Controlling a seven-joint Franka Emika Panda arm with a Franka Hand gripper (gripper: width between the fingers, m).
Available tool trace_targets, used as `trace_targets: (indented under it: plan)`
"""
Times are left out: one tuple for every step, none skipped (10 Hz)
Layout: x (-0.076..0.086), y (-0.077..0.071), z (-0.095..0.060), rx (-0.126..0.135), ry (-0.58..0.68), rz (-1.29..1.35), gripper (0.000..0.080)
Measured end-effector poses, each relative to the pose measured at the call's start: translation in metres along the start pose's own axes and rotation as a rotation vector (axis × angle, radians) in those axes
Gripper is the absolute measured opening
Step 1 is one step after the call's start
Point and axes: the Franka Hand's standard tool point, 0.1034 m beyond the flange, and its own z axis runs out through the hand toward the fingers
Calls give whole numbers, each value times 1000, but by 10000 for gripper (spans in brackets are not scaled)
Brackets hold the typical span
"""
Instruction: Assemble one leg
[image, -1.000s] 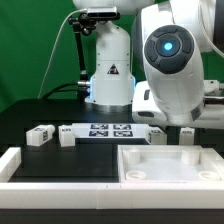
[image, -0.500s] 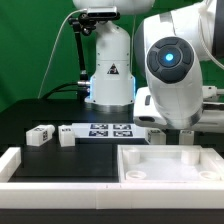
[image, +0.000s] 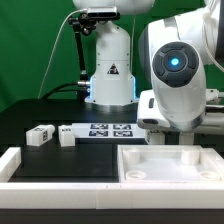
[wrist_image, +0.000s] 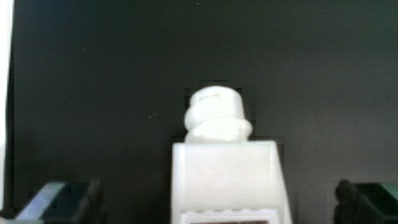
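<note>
My gripper's open fingers stand on both sides of the white leg's square body (wrist_image: 230, 185), so it is now time to close on the leg's body.
In the wrist view a white leg (wrist_image: 224, 165) lies on the black table, its rounded peg end pointing away from the camera. My gripper (wrist_image: 214, 205) is open. Its two dark fingertips (wrist_image: 63, 200) stand wide apart on either side of the leg and do not touch it. In the exterior view the arm's large housing (image: 180, 80) hangs over the back right and hides the gripper. Part of a leg (image: 189, 134) shows under it. Two more legs (image: 40, 134) (image: 66, 136) lie at the left.
The marker board (image: 108, 130) lies mid-table. The wide white tray-like part (image: 128, 165) stands at the front right. A white raised rail (image: 20, 160) runs along the front left. The robot base (image: 108, 70) stands behind.
The arm's housing has shifted steadily toward the exterior view's right. The legs at the left and the tray-like part have not moved.
</note>
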Motion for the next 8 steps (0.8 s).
trace_targets:
  plan:
    - [-1, -1, 1, -3, 0, 0, 648]
    - [0, -1, 0, -2, 0, 0, 519]
    - [0, -1, 0, -2, 0, 0, 385]
    - [0, -1, 0, -3, 0, 0, 385]
    - [0, -1, 0, -3, 0, 0, 288]
    - [0, -1, 0, -3, 0, 0, 288]
    - [0, -1, 0, -3, 0, 0, 288]
    - [0, -1, 0, -3, 0, 0, 288]
